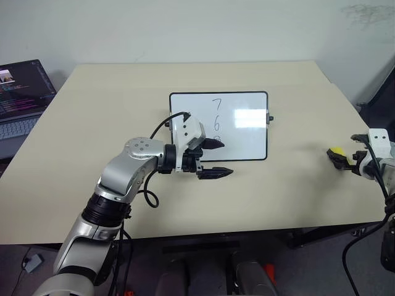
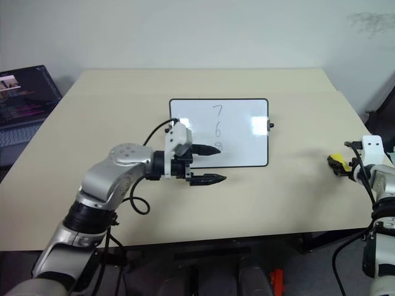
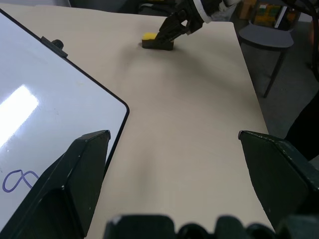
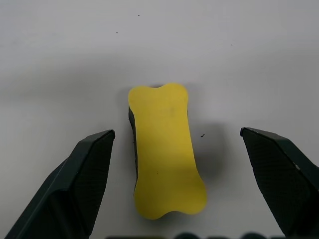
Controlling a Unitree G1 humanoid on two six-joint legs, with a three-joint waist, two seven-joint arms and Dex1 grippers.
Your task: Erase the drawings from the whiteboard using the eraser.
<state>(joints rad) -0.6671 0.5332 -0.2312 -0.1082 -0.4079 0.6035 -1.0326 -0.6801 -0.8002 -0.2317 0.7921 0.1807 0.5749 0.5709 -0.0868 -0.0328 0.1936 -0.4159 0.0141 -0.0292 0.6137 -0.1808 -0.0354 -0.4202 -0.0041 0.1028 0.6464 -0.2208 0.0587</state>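
Note:
My right gripper's fingers are on either side of the yellow eraser's long sides, so my right gripper closes on the eraser next.
The whiteboard (image 1: 247,132) lies flat at the middle of the table. The drawings (image 1: 216,114) are a column of dark digits on it, 7 over 6 over 8, and my left gripper partly covers the lowest one. My left gripper (image 1: 216,158) hovers open over the board's near left corner, pointing right, with nothing between its fingers. The yellow eraser (image 4: 167,149) lies on the table near the right edge. My right gripper (image 4: 177,131) is open around it, one finger on each side, both apart from it. The left wrist view shows the eraser (image 3: 149,37) beyond the board's corner.
An open laptop (image 1: 21,92) sits off the table's left side. The beige table (image 1: 111,111) has bare surface between the board and the eraser. A chair (image 3: 264,37) stands past the table's right edge.

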